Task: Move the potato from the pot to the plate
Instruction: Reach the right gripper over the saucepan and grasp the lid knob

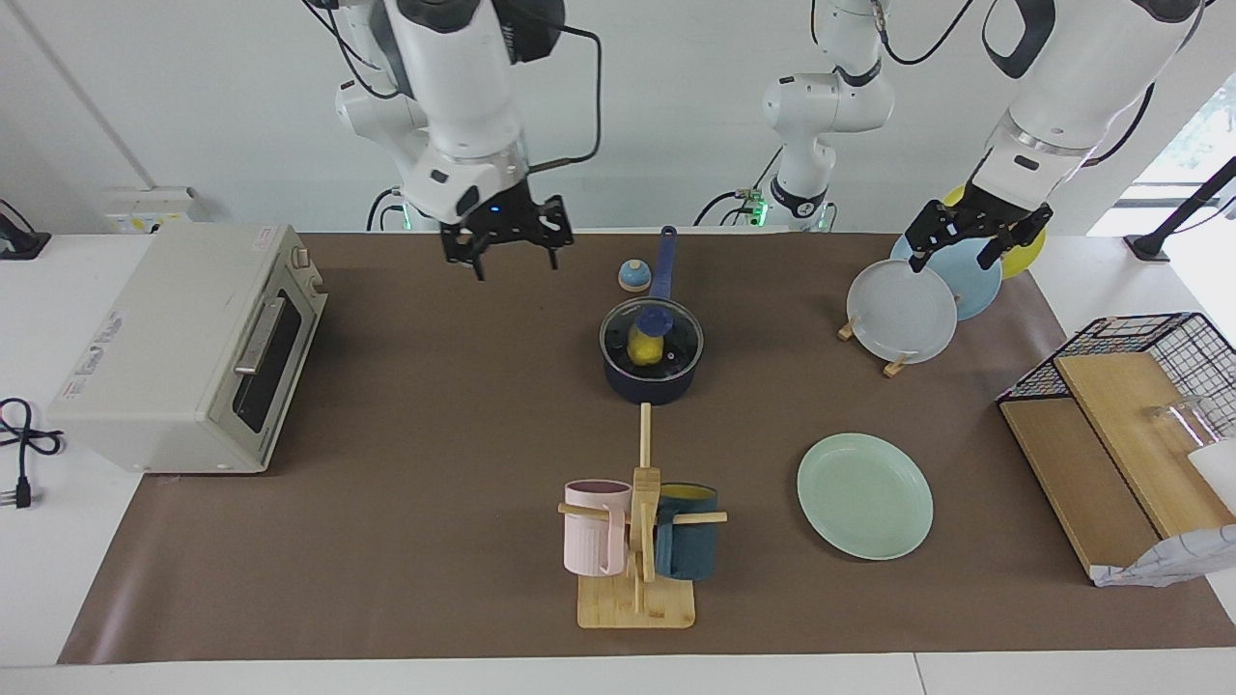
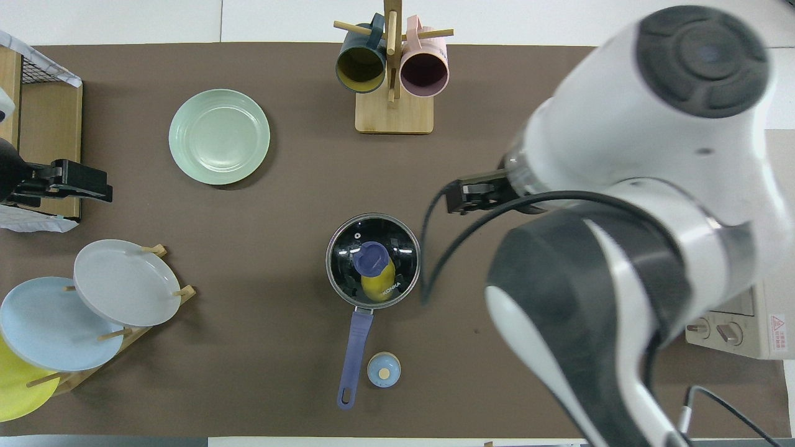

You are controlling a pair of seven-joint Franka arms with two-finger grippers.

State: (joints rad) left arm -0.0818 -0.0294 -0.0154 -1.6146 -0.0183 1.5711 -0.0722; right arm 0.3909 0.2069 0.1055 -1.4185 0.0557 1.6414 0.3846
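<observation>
The glass spreads across the whole pot, so my right gripper will take hold of the lid by its narrow blue knob (image 2: pixel 371 258) next.
The navy pot (image 1: pixel 652 378) (image 2: pixel 340 243) stands mid-mat under a glass lid with a blue knob (image 1: pixel 655 319) (image 2: pixel 371 257), its long blue handle pointing toward the robots. Through the lid shows the yellow potato (image 1: pixel 642 347) (image 2: pixel 379 287). The mint-green plate (image 1: pixel 864 495) (image 2: pixel 219 136) lies bare, farther from the robots and toward the left arm's end. My right gripper (image 1: pixel 517 265) (image 2: pixel 456 197) hangs open and empty over the mat beside the pot. My left gripper (image 1: pixel 948 263) (image 2: pixel 93 188) waits open near the plate rack.
A mug tree (image 1: pixel 637 541) with a pink and a teal mug stands farther out than the pot. A toaster oven (image 1: pixel 183 347) sits at the right arm's end. A rack of plates (image 1: pixel 903 311), a small blue bell (image 1: pixel 632 276) and a wire basket (image 1: pixel 1149 338) are also present.
</observation>
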